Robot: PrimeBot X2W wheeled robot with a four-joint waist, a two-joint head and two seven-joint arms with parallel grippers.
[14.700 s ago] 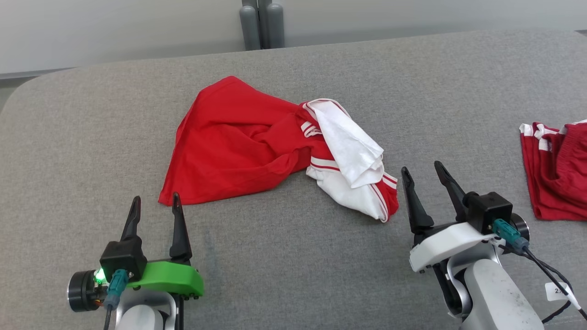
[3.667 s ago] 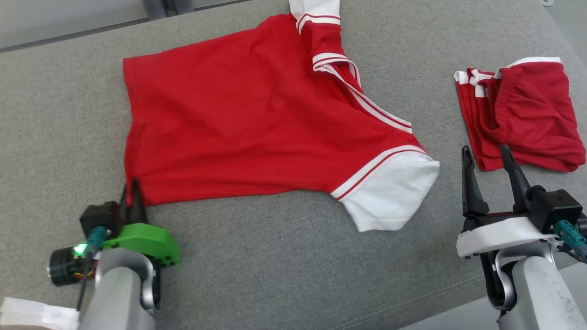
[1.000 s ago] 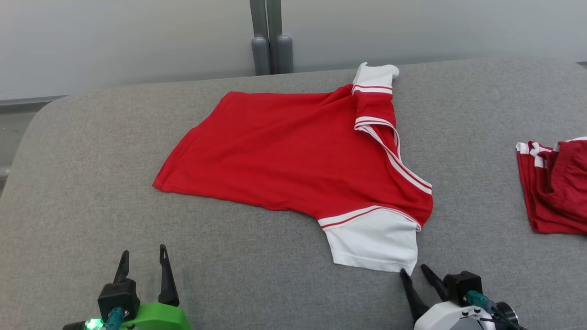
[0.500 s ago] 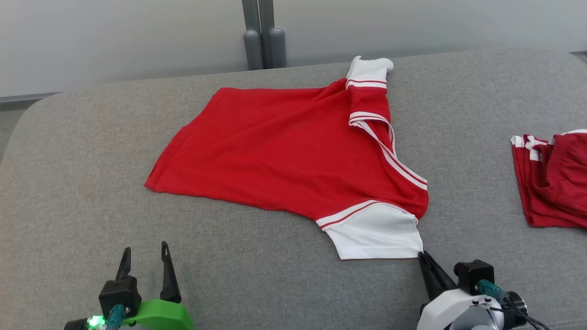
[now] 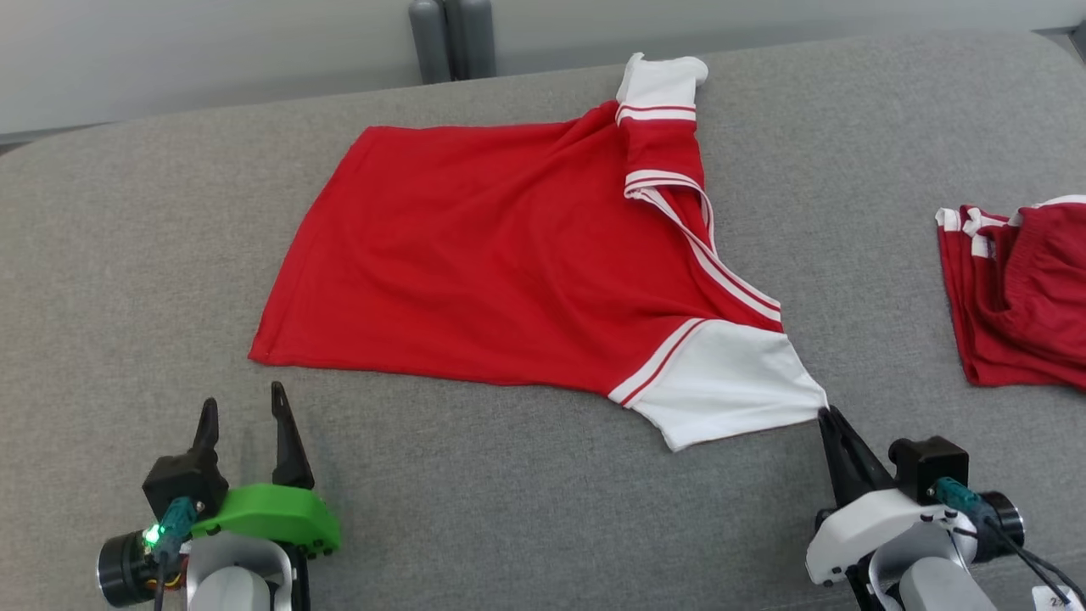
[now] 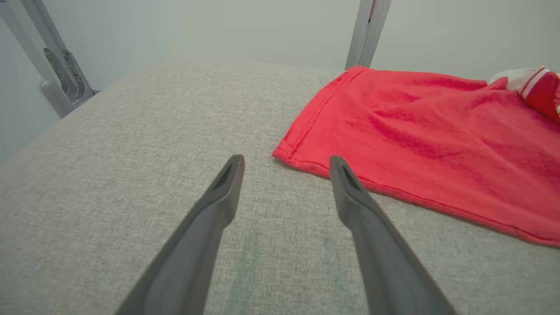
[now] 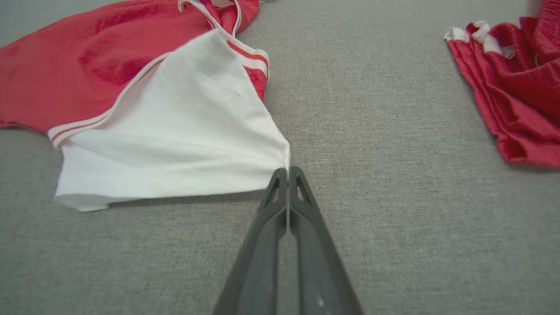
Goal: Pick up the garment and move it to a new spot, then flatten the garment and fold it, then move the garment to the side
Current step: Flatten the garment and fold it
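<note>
The left gripper pinches the garment by its bottom hem corner [image 5: 261,352] next, since the garment's body [image 5: 458,255] lies spread flat and that corner offers a free edge.
The garment [image 5: 509,255] is a red shirt with white sleeves and red-and-white trim, spread on the grey cushion [image 5: 509,509]. Its near white sleeve [image 5: 730,382] reaches toward me at the right. My right gripper [image 5: 825,414] is shut on the corner of that sleeve [image 7: 175,140], with the cloth drawn taut to the fingertips [image 7: 286,171]. My left gripper [image 5: 242,407] stands open just short of the shirt's near left hem corner [image 6: 284,153], nothing between its fingers [image 6: 227,183].
A second red garment with white trim [image 5: 1018,297] lies bunched at the right edge of the cushion, also in the right wrist view [image 7: 516,87]. Grey metal posts [image 5: 450,38] rise behind the cushion's far edge. A pale wall stands behind.
My right gripper has shut on the near white sleeve's corner and drawn it out toward the right. The head camera has tilted down. The left gripper stays open.
</note>
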